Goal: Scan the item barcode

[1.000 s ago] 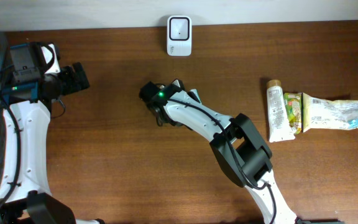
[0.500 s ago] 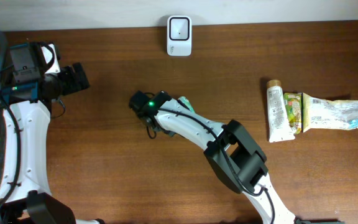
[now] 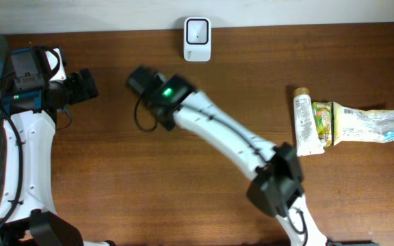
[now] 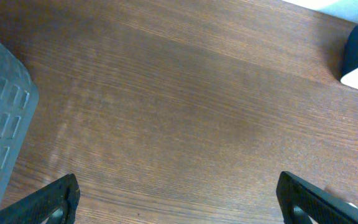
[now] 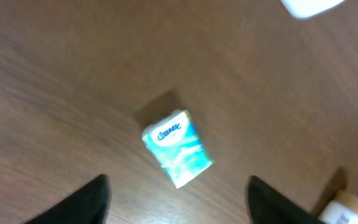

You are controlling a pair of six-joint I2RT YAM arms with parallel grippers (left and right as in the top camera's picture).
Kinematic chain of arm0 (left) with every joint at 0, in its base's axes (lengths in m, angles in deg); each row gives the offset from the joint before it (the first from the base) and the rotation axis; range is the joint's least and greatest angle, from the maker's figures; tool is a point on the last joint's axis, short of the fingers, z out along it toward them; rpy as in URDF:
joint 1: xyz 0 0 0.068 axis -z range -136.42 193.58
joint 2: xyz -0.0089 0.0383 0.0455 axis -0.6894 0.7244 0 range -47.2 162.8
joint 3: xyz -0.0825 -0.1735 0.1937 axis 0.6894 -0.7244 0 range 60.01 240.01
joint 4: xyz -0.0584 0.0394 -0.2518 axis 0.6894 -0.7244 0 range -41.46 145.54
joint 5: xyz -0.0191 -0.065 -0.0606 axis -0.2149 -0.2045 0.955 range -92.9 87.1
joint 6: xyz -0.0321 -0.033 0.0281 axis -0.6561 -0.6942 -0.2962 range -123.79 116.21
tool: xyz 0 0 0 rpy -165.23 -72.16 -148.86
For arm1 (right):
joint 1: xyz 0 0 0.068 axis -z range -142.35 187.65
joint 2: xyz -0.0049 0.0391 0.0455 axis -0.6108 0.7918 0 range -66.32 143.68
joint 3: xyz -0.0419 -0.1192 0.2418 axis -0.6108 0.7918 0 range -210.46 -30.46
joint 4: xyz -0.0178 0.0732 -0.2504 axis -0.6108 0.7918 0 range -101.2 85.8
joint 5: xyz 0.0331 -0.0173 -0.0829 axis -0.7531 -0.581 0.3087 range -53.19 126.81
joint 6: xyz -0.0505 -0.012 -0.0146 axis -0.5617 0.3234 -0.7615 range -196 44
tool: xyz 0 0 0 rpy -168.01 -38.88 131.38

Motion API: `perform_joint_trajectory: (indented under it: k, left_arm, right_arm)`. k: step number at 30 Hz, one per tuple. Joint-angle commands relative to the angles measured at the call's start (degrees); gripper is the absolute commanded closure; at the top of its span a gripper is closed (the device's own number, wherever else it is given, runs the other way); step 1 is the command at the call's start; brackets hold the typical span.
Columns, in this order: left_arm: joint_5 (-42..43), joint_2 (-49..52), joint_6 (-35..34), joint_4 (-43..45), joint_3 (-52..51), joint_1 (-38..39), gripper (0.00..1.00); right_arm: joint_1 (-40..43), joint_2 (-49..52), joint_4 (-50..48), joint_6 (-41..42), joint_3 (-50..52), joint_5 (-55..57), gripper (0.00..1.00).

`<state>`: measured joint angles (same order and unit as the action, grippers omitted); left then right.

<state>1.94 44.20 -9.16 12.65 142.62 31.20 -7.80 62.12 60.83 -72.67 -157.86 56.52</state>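
Note:
The Kleenex tissue packet should next be held by my right gripper at the end opposite its logo, so the rest of the packet stays exposed for barcode scanning.
A blue and white Kleenex tissue packet lies flat on the brown table, seen only in the right wrist view; in the overhead view the right arm hides it. My right gripper is open above the table, and the packet is apart from both fingers, just beyond the tips. In the overhead view the right gripper reaches to the left of the white scanner, which stands at the table's back edge. My left gripper hangs open at the far left with only bare wood between its fingers.
At the right side lie a white tube, a green packet and a white bag. A grey basket stands at the left edge. The tube's cap shows low right in the right wrist view.
The right gripper has opened and let go of the tissue packet. The right arm has swung up and to the left, away from the table's middle. The left arm has not moved.

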Motion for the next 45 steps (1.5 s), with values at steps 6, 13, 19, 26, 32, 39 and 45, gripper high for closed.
perform_joint_trajectory:
  k: [6,13,19,26,32,39,45]
  left_arm:
    - [-0.2,-0.1,0.8,0.1,0.0,0.0,0.01]
    - [-0.2,-0.1,0.8,0.1,0.0,0.0,0.01]
    - [-0.2,-0.1,0.8,0.1,0.0,0.0,0.01]
    - [-0.2,-0.1,0.8,0.1,0.0,0.0,0.01]
    - [-0.2,-0.1,0.8,0.1,0.0,0.0,0.01]
    - [-0.2,-0.1,0.8,0.1,0.0,0.0,0.01]
    - [-0.2,-0.1,0.8,0.1,0.0,0.0,0.01]
  right_arm:
    - [18.7,2.4,2.3,-23.7,0.1,-37.1,0.23]
    - [26.0,10.2,5.2,-28.2,0.1,-51.6,0.24]
    - [25.6,16.0,5.4,-28.0,0.1,-51.6,0.38]
    - [25.7,19.5,6.4,-28.0,0.1,-53.4,0.51]
    - [25.7,19.8,9.7,-23.6,0.1,-53.8,0.89]
    - [27.9,19.7,24.2,-30.3,-5.2,-73.9,0.96]
    - [30.7,17.2,25.3,-30.9,-6.1,-95.3,0.96]
